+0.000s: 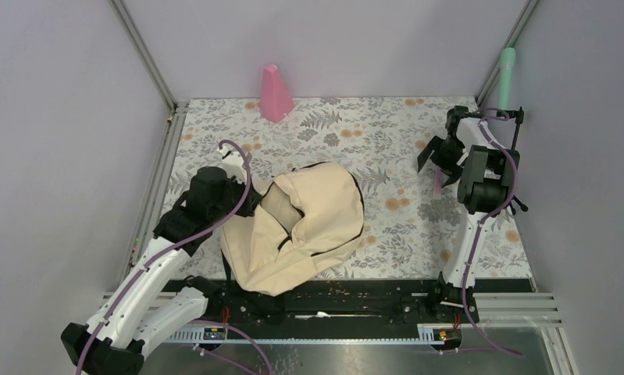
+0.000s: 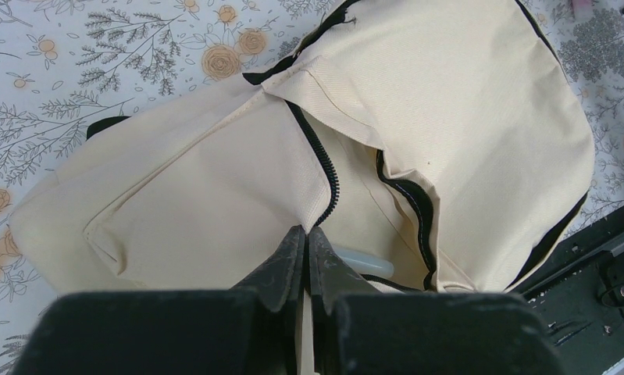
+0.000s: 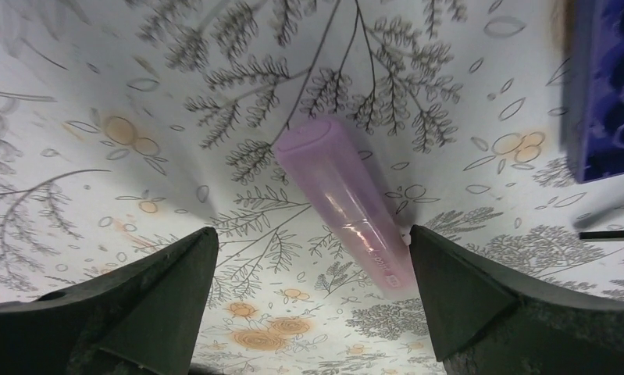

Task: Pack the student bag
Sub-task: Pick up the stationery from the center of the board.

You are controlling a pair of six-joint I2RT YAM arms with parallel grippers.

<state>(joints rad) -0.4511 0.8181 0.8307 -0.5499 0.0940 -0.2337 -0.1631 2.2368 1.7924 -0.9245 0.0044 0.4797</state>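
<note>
I should grip the pink-purple tube with my right gripper across its pale printed end, so the purple end stays free to enter the bag [image 1: 316, 223] first.
The student bag [image 1: 316, 223], a beige fabric backpack with dark zipper lines, lies near the table's front middle with its top unzipped. My left gripper [image 1: 254, 199] is at the bag's left side. In the left wrist view it [image 2: 308, 229] is shut on the bag's fabric edge [image 2: 215, 172] beside the zipper, and a pale translucent tube [image 2: 365, 262] shows inside the opening. My right gripper [image 1: 437, 168] hangs open at the right over a pink-purple tube [image 3: 344, 199] lying on the floral table. The tube lies between the fingers [image 3: 312, 230], nearer the right fingertip, and nothing is gripped.
A pink cone-shaped object [image 1: 276, 94] stands at the back middle. A green tube [image 1: 508, 74] leans in the back right corner. A dark blue object [image 3: 605, 86] lies just right of the pink-purple tube. Metal frame rails border the floral mat [image 1: 371, 133].
</note>
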